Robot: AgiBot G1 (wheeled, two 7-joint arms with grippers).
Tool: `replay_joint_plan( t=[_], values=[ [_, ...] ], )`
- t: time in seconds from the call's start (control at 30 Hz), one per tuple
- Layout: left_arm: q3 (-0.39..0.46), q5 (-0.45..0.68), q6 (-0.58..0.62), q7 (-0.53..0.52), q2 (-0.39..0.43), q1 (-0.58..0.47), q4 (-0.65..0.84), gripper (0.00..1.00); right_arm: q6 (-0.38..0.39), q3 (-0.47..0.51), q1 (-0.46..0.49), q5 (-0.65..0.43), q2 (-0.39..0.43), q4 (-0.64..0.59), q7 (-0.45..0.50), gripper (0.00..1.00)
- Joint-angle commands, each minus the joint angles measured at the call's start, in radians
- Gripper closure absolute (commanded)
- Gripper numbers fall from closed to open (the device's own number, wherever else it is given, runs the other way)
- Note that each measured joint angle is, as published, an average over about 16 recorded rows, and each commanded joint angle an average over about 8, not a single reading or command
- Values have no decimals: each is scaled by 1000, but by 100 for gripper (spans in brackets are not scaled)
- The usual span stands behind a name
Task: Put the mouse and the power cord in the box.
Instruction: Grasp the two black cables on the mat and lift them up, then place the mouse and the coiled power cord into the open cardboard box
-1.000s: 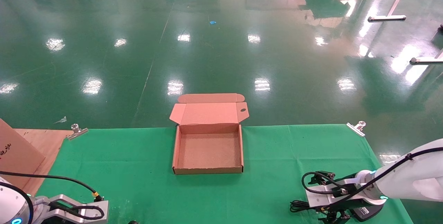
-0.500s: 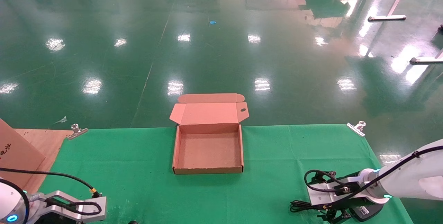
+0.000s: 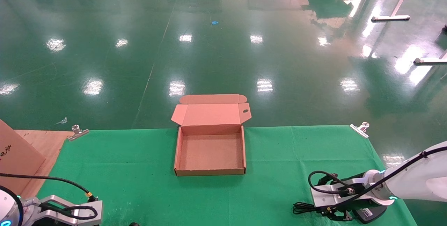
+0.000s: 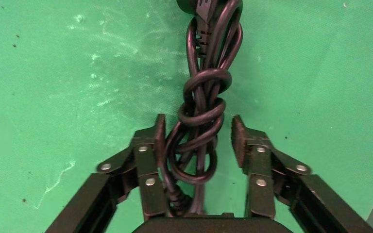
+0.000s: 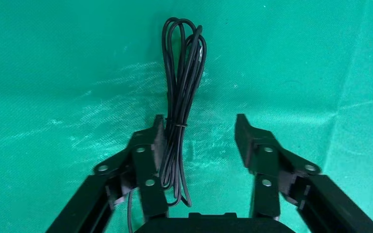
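The power cord is a long bundle with a bulky plug (image 4: 201, 9) at its end, so my left gripper will next grab its knotted middle (image 4: 199, 131) to put the power cord in the box.
The box (image 3: 209, 171) lies open and empty on the green cloth, its lid folded back. In the left wrist view my left gripper (image 4: 196, 133) stands open astride the power cord (image 4: 201, 104), a thick black knotted bundle lying on the cloth between the fingers. My right gripper (image 5: 199, 131) is open too, low at the table's near right. The thin black bundled cable (image 5: 179, 92) of the mouse lies between its fingers, close to one pad. That cable (image 3: 301, 208) pokes out beside the right wrist in the head view. The mouse's body is partly hidden.
Green cloth (image 3: 297, 156) covers the table, held by metal clips (image 3: 359, 129) at the far corners. A brown cardboard panel (image 3: 15, 156) leans at the left edge on bare wood. Glossy green floor lies beyond the far edge.
Both arms have stayed nearly in place. The left wrist has slid slightly left. The box has not moved.
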Motion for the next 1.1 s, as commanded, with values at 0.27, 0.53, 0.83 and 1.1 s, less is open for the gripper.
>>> replay_joint_plan(
  t=[0.27,0.53,0.83,1.1],
  values=[
    [2,3,1,1,5,7,2,100,-1,3,-11,4,-1,-5,-6,100],
    [5,7,25,6,-3,-12,0,100,-17,9,-9,12,10,-10,-7,100],
    [17,25,90,24,-4,-117,-36,100,-135,29,78,42,41,6,-8,100],
    [25,39,169,19,24,-287,-102,100,-378,61,247,90,65,35,-9,100]
  ],
)
